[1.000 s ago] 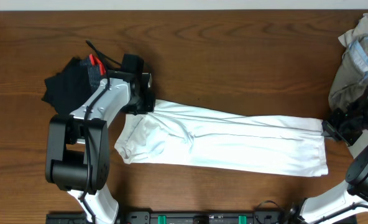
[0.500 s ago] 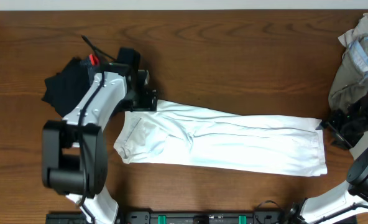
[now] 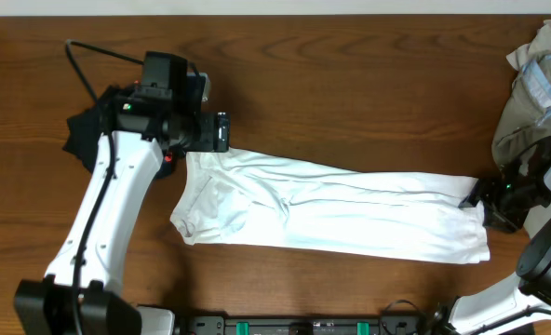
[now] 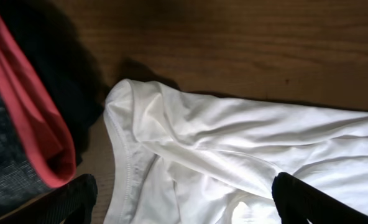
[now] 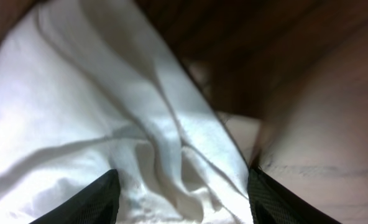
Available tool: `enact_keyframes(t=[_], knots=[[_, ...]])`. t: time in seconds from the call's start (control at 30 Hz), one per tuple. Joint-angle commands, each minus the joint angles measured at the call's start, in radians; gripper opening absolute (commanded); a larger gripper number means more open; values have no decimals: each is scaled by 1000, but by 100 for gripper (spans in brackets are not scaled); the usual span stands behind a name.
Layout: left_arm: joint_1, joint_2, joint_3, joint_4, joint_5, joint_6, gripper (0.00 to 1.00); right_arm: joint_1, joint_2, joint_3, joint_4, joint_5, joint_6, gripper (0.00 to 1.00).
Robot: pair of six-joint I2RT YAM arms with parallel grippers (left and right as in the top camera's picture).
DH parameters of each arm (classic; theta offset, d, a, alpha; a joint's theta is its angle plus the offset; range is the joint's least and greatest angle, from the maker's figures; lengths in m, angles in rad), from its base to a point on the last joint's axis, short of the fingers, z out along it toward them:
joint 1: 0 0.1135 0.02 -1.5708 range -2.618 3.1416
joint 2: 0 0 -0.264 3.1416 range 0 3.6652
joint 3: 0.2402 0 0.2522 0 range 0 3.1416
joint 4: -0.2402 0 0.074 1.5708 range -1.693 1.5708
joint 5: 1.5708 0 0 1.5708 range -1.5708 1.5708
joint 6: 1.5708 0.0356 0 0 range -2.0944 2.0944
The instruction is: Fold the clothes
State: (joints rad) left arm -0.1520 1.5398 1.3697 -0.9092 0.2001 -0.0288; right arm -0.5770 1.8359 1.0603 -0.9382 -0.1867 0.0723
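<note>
The robot's right gripper needs to grab the end of the folded white T-shirt opposite the collar next. It should then fold that end over toward the collar.
The white T-shirt (image 3: 341, 209) lies folded into a long strip across the table, collar end at the left. My left gripper (image 3: 221, 132) hovers open above the strip's upper-left corner. In the left wrist view its fingers (image 4: 69, 198) stand wide apart over the collar hem (image 4: 125, 162), holding nothing. My right gripper (image 3: 474, 197) is at the strip's right end. It is open, and its fingers (image 5: 91, 199) straddle loose white cloth (image 5: 109, 106). The black garment with a red band (image 4: 35, 130) lies left of the shirt, partly under my left arm (image 3: 85, 135).
A khaki-beige garment (image 3: 527, 102) is heaped at the far right edge, next to my right arm. The brown wooden table (image 3: 350, 84) stretches behind the shirt. The arm bases stand along the front edge (image 3: 313, 326).
Both grippers have opened and let go of the shirt's ends. My left gripper has lifted almost straight up. The right gripper has shifted slightly left over the shirt's edge.
</note>
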Motion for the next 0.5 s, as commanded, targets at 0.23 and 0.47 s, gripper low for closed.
enact_keyframes(t=[0.23,0.47], knots=[[5,-32,18,-10,2,-2,93,9,1,-91,39,20,-5,52],[5,-32,17,-11,2,-2,93,8,0,-82,81,-41,5,11]])
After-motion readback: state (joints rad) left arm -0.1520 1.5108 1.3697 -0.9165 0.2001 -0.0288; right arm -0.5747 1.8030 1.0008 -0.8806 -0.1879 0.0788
